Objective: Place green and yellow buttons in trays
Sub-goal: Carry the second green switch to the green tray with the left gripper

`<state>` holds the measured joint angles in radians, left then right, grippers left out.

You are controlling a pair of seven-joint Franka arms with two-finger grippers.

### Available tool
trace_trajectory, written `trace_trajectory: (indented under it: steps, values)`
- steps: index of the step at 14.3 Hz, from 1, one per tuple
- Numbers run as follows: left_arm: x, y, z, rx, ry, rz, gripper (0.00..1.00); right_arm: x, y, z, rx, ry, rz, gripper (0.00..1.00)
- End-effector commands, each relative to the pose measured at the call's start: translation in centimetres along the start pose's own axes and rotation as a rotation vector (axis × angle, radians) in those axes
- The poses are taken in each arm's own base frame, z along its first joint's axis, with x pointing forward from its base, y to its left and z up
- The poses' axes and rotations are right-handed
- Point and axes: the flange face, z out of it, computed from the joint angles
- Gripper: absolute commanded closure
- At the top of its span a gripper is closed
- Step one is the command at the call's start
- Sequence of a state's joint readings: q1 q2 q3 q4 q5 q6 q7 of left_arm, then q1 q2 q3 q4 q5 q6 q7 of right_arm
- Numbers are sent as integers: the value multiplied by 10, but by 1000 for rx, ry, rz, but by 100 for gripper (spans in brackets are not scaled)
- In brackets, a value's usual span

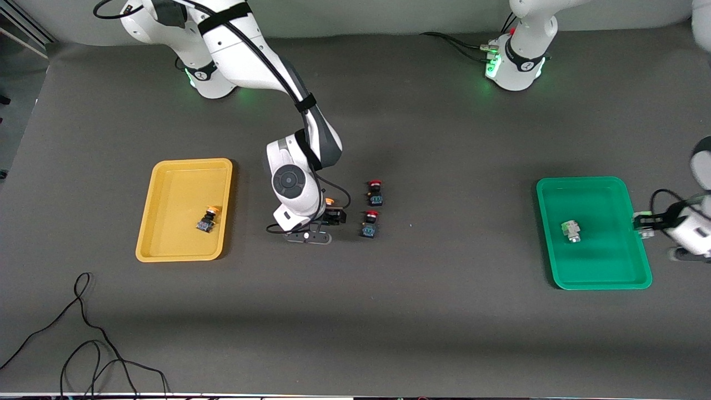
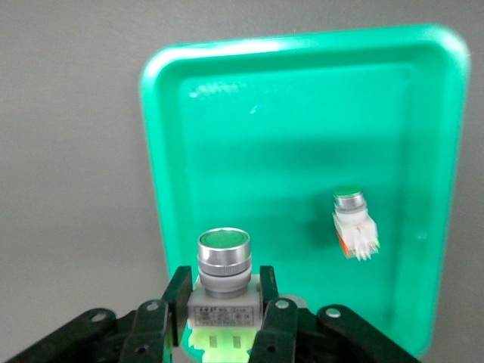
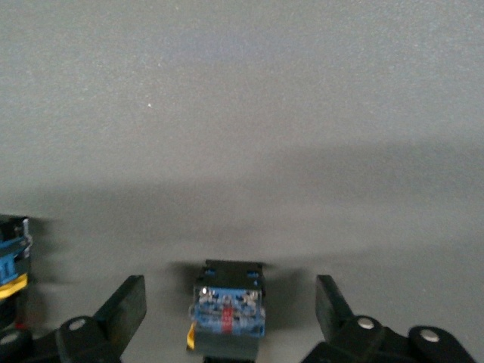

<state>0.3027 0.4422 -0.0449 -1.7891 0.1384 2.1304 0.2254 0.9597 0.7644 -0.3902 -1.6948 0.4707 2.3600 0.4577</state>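
Observation:
I will next grab the yellow button by its dark board body with my right gripper, to place it in the yellow tray.
My left gripper (image 1: 643,223) is shut on a green-capped button (image 2: 224,283) and holds it over the rim of the green tray (image 1: 605,278) at the left arm's end. A second green button (image 1: 570,231) lies on its side in that tray, also in the left wrist view (image 2: 354,224). My right gripper (image 1: 332,218) is open and low at the table's middle, its fingers (image 3: 125,306) astride a yellow-capped button (image 3: 227,308) without touching it. Another yellow button (image 1: 207,219) lies in the yellow tray (image 1: 166,183).
Two red-capped switches (image 1: 375,193) (image 1: 369,223) stand on the table beside my right gripper, toward the left arm's end. One dark switch shows at the edge of the right wrist view (image 3: 11,253). Black cables (image 1: 83,333) lie near the front corner.

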Motion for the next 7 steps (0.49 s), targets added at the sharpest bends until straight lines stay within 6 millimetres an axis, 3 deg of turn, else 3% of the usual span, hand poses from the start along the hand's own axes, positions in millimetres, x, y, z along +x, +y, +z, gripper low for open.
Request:
trace_trajectory:
  steps: [1,2,3,5,6,7]
  values:
    - [-4,5,52,-4,4,26,100,-1,-10,3,12,19,16,46]
    - [-2,5,68,-9,-1,27,100,0,-10,1,16,20,20,81]
    - [-2,3,77,-13,-1,23,100,0,-10,-2,20,22,19,100]
    - [-3,-2,86,-15,1,16,100,0,-12,-9,30,25,37,100]
    - [-2,-3,84,-15,1,17,81,1,-12,-11,32,27,46,100]
    - [0,-3,82,-13,0,21,15,1,-14,-21,45,30,45,100]
